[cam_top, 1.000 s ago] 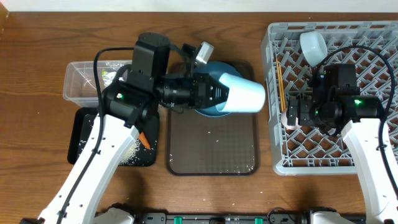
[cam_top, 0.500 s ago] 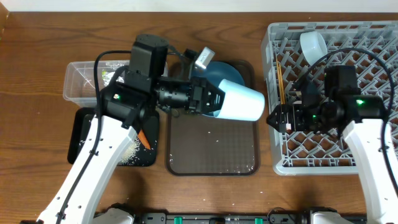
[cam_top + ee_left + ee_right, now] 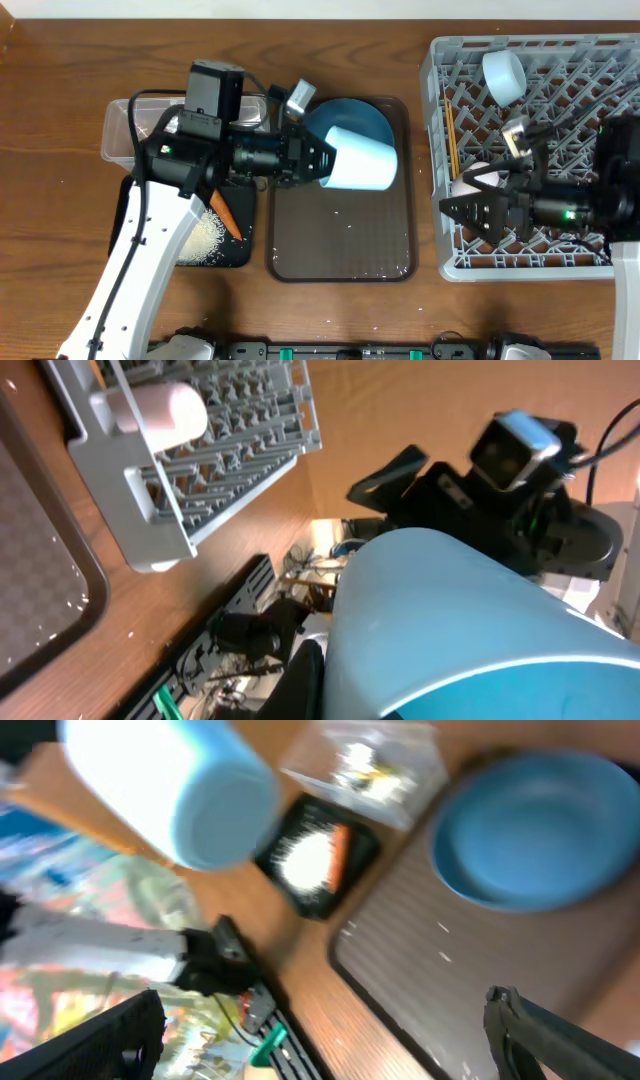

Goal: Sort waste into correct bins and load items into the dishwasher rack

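Observation:
My right gripper will next grip the light blue cup around its base end (image 3: pixel 382 164) to load it rim-first into the dishwasher rack (image 3: pixel 560 262).
My left gripper (image 3: pixel 320 160) is shut on the rim of the light blue cup (image 3: pixel 362 158), holding it on its side over the blue plate (image 3: pixel 345 118). The same cup (image 3: pixel 450 620) fills the left wrist view. My right gripper (image 3: pixel 462 214) stands open at the left edge of the dishwasher rack (image 3: pixel 560 262), pointing left, nothing between its fingers (image 3: pixel 110 1040). In the rack lie the pink cup (image 3: pixel 468 184), the white bowl (image 3: pixel 505 74) and the chopsticks (image 3: pixel 450 135). The black bin (image 3: pixel 135 235) holds rice and the carrot (image 3: pixel 226 215). The clear bin (image 3: pixel 125 130) stands behind it.
The brown tray (image 3: pixel 340 240) sits between the bins and the rack, the plate at its far end, a few rice grains on its mat. The right wrist view shows the cup (image 3: pixel 190 790), the plate (image 3: pixel 540 830) and the black bin (image 3: pixel 320 855), blurred.
The left arm has drawn the light blue cup back to the left, over the plate. The right gripper has swung to point left and risen toward the rack's left edge.

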Robot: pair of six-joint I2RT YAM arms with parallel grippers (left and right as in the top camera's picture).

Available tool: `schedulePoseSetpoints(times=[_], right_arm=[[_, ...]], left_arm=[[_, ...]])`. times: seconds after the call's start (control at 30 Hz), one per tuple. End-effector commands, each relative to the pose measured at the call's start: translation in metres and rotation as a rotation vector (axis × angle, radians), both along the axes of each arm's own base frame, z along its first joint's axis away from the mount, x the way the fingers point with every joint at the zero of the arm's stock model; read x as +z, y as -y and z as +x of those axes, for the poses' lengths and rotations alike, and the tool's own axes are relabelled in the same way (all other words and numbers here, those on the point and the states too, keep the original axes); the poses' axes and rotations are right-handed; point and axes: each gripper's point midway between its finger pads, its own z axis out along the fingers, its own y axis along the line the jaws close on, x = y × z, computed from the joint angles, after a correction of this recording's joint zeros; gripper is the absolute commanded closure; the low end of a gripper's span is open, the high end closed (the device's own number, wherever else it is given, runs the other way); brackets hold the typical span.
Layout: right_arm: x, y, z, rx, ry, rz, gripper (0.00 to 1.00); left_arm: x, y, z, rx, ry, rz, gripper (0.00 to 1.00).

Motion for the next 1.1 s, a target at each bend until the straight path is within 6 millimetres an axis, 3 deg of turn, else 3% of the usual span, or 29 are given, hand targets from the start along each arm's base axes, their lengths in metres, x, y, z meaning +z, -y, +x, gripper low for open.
schedulePoseSetpoints(times=[0.0,0.17,0.57,1.07], right_arm=[[0.03,-0.015,-0.012,0.117,0.171,0.111,0.01],[0.036,-0.026,-0.021,0.168,0.173,0.153,0.01],[0.034,-0.058,-0.05,0.364,0.213,0.153,0.01],[0.023,-0.057,-0.047,0.363,0.218,0.077,0.01]], left_arm=[[0.003,0.011,-0.018,-0.078,0.049,-0.015,0.94],[0.003,0.027,-0.037,-0.154,0.061,-0.014,0.94],[0.003,0.029,-0.039,-0.16,0.066,-0.016,0.94],[0.005,0.042,-0.058,-0.234,0.061,-0.03,0.94]])
